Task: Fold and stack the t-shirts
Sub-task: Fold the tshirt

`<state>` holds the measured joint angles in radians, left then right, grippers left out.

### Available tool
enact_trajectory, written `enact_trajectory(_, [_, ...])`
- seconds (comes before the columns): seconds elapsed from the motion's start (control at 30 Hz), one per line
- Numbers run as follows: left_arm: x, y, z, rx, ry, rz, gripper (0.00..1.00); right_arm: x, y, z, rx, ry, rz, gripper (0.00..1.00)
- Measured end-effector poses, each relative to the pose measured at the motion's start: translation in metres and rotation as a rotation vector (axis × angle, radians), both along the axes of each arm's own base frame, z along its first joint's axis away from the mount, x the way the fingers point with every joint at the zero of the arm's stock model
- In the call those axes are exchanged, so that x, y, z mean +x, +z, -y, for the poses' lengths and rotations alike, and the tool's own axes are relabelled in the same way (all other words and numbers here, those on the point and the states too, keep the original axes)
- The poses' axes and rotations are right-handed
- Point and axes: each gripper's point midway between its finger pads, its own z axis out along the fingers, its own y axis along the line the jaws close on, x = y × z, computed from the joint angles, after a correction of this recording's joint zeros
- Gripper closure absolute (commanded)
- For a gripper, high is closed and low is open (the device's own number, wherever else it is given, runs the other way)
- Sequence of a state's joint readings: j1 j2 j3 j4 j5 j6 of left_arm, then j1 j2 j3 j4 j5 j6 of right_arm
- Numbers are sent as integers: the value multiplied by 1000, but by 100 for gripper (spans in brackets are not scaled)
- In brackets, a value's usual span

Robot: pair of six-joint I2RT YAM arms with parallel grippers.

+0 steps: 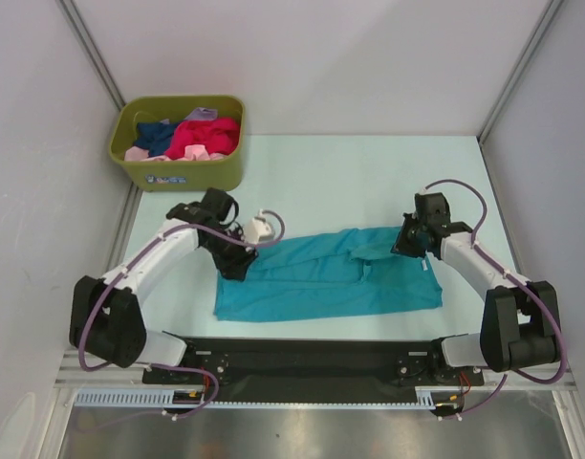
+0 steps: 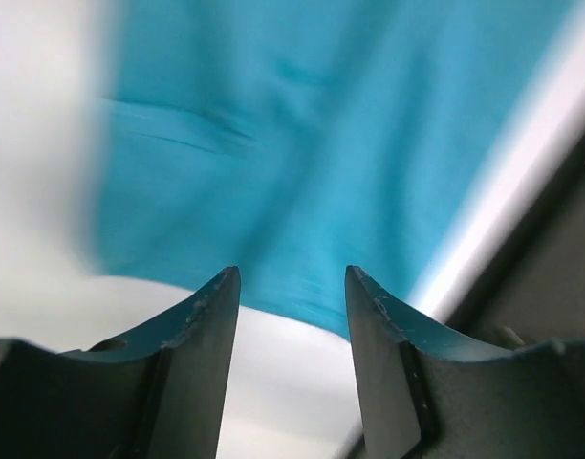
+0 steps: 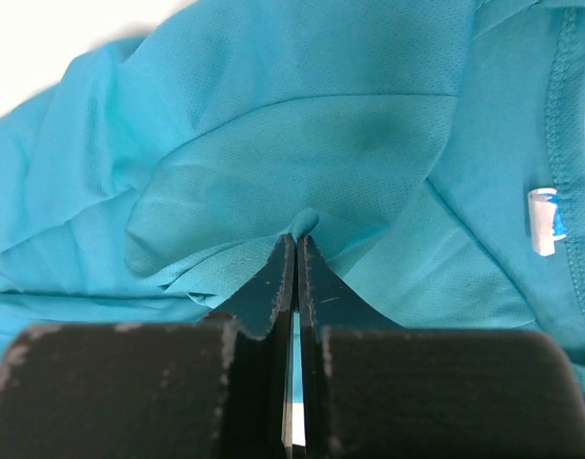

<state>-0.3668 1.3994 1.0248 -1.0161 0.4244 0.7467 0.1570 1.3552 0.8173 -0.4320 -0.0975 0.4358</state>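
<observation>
The teal-blue t-shirt (image 1: 331,277) can be folded evenly by both grippers once the left gripper pinches it next by its edge at the end opposite the collar.
A teal-blue t-shirt (image 1: 331,277) lies spread across the middle of the table, partly folded. My right gripper (image 1: 407,244) is shut on a pinch of its cloth (image 3: 302,225) near the collar end; a white label (image 3: 543,220) shows at the right. My left gripper (image 1: 237,263) is open and empty, just above the shirt's left end (image 2: 302,191), with teal cloth showing between the fingertips. More t-shirts, magenta-red (image 1: 205,137), navy (image 1: 157,134) and pale pink (image 1: 137,153), lie heaped in the bin.
An olive-green plastic bin (image 1: 183,172) stands at the back left of the table. White walls close in on both sides. A black rail (image 1: 312,359) runs along the near edge between the arm bases.
</observation>
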Motion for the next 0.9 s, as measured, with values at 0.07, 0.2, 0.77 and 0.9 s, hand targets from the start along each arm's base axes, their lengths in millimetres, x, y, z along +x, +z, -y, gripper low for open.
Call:
enact_trajectory(0.07, [42,16,2,-34,108,145,46,2,1,1,-1,-4,6,100])
enact_trajectory(0.2, [107,33,7,-65,280,288,47,4,2,1,0,-6,16,100])
enact_trajectory(0.77, [136,-49,31,12,399,91,61,6,1,8,-17,-25,19,100])
enact_trajectory(0.9, [137,-51,25,37,405,106,55,7,1,11,-17,-37,19,100])
